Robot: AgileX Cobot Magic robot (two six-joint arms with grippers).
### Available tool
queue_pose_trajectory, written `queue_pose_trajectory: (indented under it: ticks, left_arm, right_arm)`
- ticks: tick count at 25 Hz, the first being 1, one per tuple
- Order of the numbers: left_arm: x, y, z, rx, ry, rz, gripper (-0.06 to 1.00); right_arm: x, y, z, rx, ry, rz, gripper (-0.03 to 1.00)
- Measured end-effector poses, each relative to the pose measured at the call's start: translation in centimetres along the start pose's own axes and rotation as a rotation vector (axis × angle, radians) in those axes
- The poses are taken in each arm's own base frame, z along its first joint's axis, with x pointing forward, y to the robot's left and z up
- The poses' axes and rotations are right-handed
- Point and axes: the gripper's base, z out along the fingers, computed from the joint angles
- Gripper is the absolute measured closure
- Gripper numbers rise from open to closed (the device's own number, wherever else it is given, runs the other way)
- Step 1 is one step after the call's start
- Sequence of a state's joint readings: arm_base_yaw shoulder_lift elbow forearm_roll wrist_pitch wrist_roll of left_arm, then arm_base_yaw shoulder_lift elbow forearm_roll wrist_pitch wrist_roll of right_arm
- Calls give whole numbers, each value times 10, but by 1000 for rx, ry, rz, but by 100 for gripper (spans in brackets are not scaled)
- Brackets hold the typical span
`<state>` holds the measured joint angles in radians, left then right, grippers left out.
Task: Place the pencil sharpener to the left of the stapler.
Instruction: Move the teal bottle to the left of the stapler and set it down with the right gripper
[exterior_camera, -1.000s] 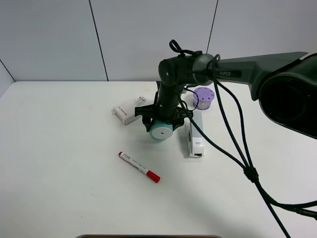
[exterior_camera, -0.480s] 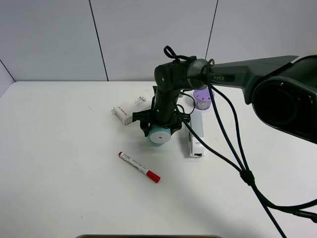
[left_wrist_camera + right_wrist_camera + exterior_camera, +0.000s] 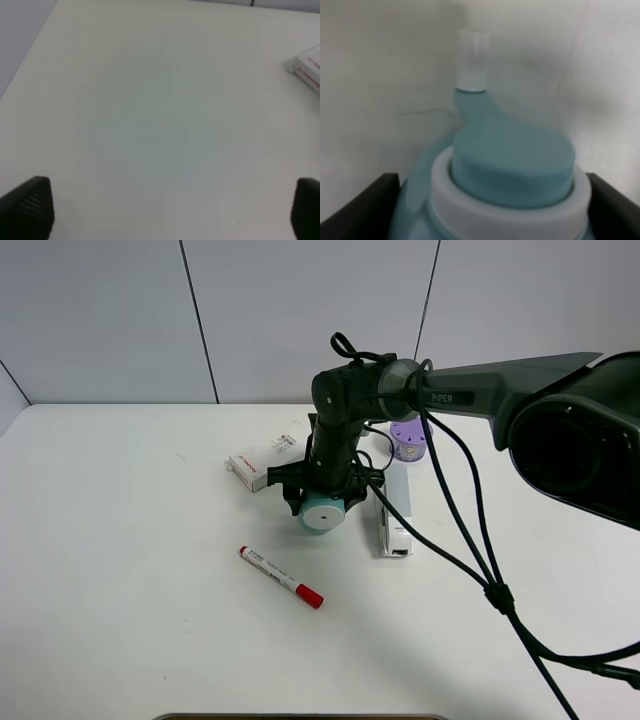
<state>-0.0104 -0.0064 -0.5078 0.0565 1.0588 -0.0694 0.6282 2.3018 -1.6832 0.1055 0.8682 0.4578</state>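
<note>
The teal pencil sharpener (image 3: 323, 513) rests on the tabletop beside the stapler (image 3: 391, 512), so the robot's right gripper should release it now.
The teal pencil sharpener (image 3: 323, 513) sits low over the table with its flat white round end facing the camera, just left of the stapler (image 3: 391, 512). My right gripper (image 3: 322, 496) reaches across the middle and is shut on it, black fingers (image 3: 293, 496) pressing both flanks. Up close in the right wrist view, the sharpener (image 3: 512, 160) fills the space between the pads (image 3: 357, 205). The long grey and white stapler lies pointing toward the front. Over bare table, my left gripper (image 3: 170, 202) is open; it is out of the exterior view.
A small purple cylinder (image 3: 408, 439) stands behind the stapler. A flat white box (image 3: 262, 462) (image 3: 306, 67) lies behind and left of the sharpener. A red-capped marker (image 3: 281, 577) lies in front of it. Black cables (image 3: 480, 540) trail across the right side.
Over the last second my right gripper carried the sharpener slightly left and lower. In the last half second nothing moved.
</note>
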Motion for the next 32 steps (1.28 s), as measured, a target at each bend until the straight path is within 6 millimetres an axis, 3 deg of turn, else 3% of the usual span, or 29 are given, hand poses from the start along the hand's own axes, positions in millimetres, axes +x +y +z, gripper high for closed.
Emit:
queue_pose_trajectory:
  ticks: [8, 19, 32]
  left_arm:
    - [0, 0, 0, 0, 0, 0, -1]
    - [0, 0, 0, 0, 0, 0, -1]
    - [0, 0, 0, 0, 0, 0, -1]
  right_arm:
    - [-2, 1, 1, -10, -16, -18, 26]
    - [-1, 1, 1, -9, -12, -23, 0]
    - [0, 0, -2, 0, -1, -28, -2]
